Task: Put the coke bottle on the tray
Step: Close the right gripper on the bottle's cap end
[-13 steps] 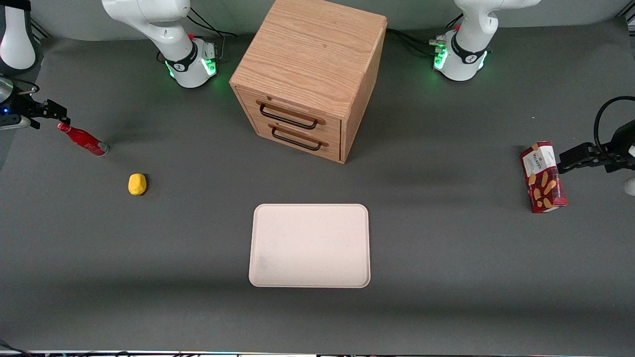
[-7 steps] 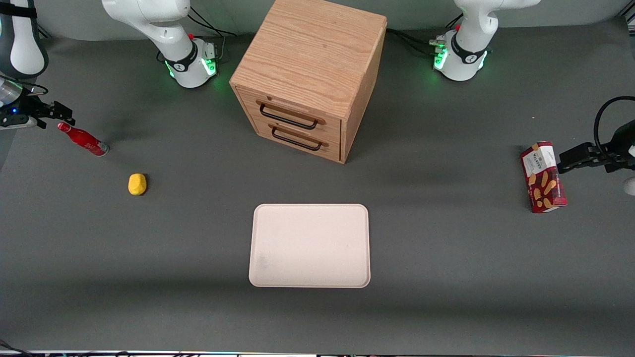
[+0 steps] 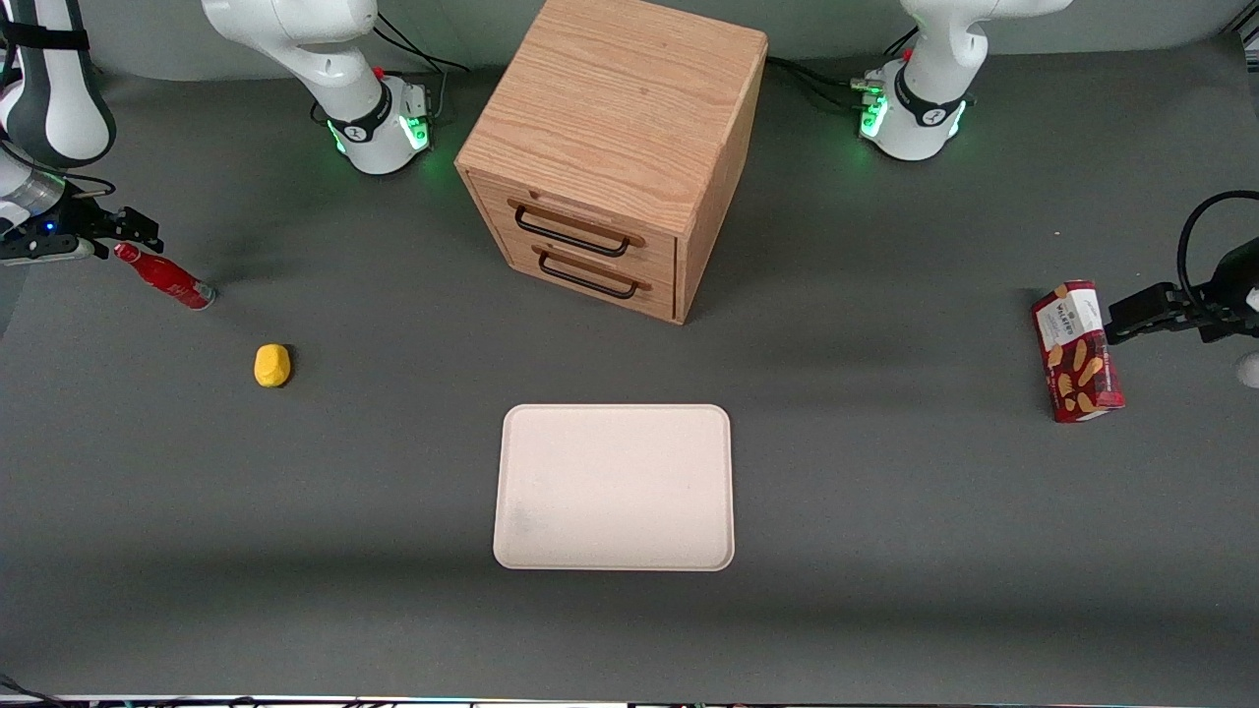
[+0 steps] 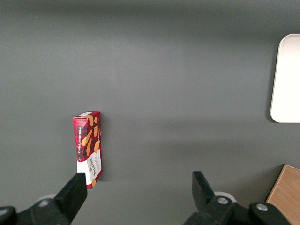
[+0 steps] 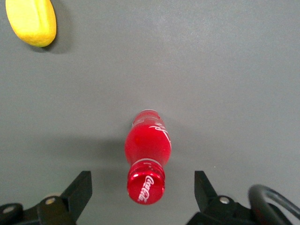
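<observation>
My right gripper grabs the coke bottle by its cap end (image 3: 126, 253) next, which leaves the bottle's base free to rest on the tray (image 3: 615, 487).
The coke bottle (image 3: 164, 278), slim and all red with a red cap, stands on the grey table at the working arm's end. My right gripper (image 3: 140, 229) hovers just above its cap, open, with nothing held. In the right wrist view the coke bottle (image 5: 147, 154) is seen from above, its lettered cap lying between the two spread fingertips of the gripper (image 5: 143, 188) without touching them. The pale cream-pink tray (image 3: 615, 487) lies flat near the middle of the table, nearer the front camera than the bottle; two corners of the tray (image 4: 287, 79) show in the left wrist view.
A yellow lemon-like thing (image 3: 271, 365) lies near the bottle, nearer the front camera, also seen as the yellow thing (image 5: 31, 21). The oak two-drawer cabinet (image 3: 615, 147) stands mid-table. A red snack box (image 3: 1075, 352) lies toward the parked arm's end.
My gripper has moved mainly down, ending over the bottle's cap. The bottle, tray and other things have not moved.
</observation>
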You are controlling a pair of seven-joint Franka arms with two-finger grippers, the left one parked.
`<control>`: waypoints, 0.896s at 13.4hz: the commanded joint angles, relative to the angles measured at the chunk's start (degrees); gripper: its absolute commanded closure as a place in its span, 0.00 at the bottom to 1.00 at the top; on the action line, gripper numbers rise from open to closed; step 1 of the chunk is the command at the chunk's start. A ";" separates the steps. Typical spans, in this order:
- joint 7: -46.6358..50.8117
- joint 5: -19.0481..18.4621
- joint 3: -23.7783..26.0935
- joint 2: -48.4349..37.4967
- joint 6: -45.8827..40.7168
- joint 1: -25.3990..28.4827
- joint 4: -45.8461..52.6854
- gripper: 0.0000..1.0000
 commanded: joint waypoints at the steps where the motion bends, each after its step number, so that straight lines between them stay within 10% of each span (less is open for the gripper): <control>1: -0.94 -0.92 -0.94 0.17 1.11 0.66 -0.12 0.09; 6: -0.94 -0.92 -0.76 0.26 1.11 0.75 0.05 0.38; 12: -0.94 -1.01 -0.24 0.35 0.84 0.75 0.14 0.99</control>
